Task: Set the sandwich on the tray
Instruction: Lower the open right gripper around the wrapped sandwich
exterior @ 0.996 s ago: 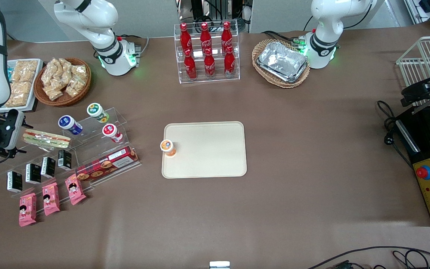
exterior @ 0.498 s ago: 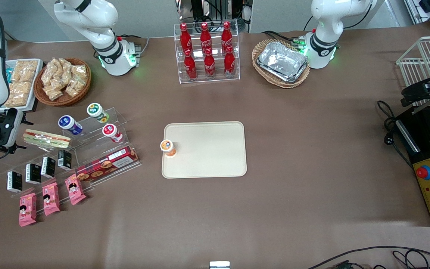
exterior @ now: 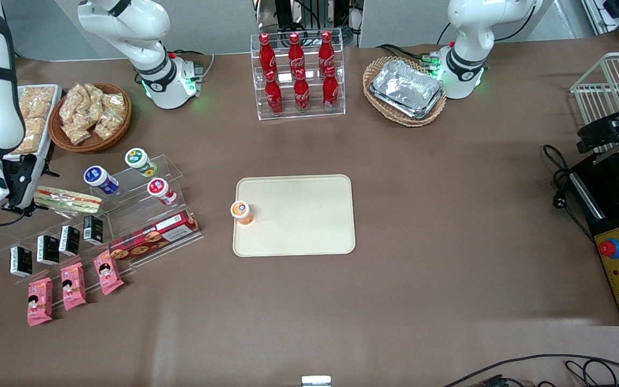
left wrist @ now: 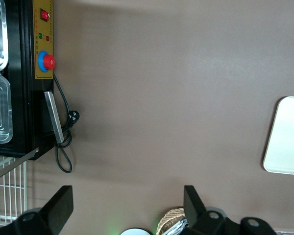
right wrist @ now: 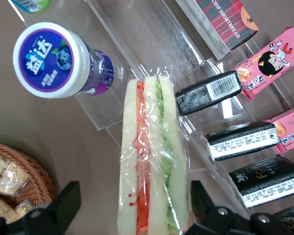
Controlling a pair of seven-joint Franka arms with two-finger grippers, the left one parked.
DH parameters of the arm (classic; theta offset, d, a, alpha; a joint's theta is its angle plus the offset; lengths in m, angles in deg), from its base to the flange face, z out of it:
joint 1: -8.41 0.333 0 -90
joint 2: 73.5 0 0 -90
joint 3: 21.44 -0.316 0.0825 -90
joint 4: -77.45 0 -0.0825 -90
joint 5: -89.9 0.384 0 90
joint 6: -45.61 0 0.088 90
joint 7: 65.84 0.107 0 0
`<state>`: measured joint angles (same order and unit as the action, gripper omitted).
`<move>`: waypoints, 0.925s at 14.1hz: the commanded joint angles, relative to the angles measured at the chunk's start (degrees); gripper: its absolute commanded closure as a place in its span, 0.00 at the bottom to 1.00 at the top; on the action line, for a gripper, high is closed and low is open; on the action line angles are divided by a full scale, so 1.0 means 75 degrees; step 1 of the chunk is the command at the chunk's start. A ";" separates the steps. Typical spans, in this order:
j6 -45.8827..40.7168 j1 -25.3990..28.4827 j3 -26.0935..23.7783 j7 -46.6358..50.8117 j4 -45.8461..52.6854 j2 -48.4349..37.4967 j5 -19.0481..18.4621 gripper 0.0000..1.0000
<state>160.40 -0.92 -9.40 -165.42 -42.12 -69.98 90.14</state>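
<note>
My right gripper next needs to grab the wrapped sandwich by its opposite long sides, to place it on the cream-beige tray [exterior: 304, 215].
The sandwich [exterior: 67, 200] is a wrapped wedge with pale bread and green and red-orange layers. It lies on the upper step of a clear acrylic stand [exterior: 127, 212] toward the working arm's end of the table. My right gripper [exterior: 33, 189] is at the sandwich's end. In the right wrist view the gripper [right wrist: 134, 208] is open, with one black finger [right wrist: 63, 203] on each side of the sandwich [right wrist: 152, 161] and a gap on both sides. The cream-beige tray [exterior: 304, 215] lies flat mid-table and also shows in the left wrist view [left wrist: 286, 142].
An orange-lidded cup [exterior: 242, 211] stands on the tray's edge. A blue-lidded tub [right wrist: 56, 61] and black packets [right wrist: 208, 92] sit close to the sandwich. A basket of tan snack packets [exterior: 92, 115], a cola bottle rack [exterior: 299, 75] and foil trays [exterior: 406, 88] stand farther from the camera.
My gripper has moved in toward the sandwich, so its fingers now straddle the sandwich's end. The sandwich has not moved.
</note>
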 commanded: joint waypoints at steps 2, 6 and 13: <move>0.0315 0.0038 -0.0011 0.0527 -0.0416 -0.0247 0.0110 0.00; 0.0362 0.0061 -0.0057 0.0539 -0.0405 -0.0223 0.0121 0.44; 0.0339 0.0155 -0.0069 0.0281 -0.0218 -0.0141 0.0121 1.00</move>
<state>162.28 -0.22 -10.07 -162.20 -43.67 -70.45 90.19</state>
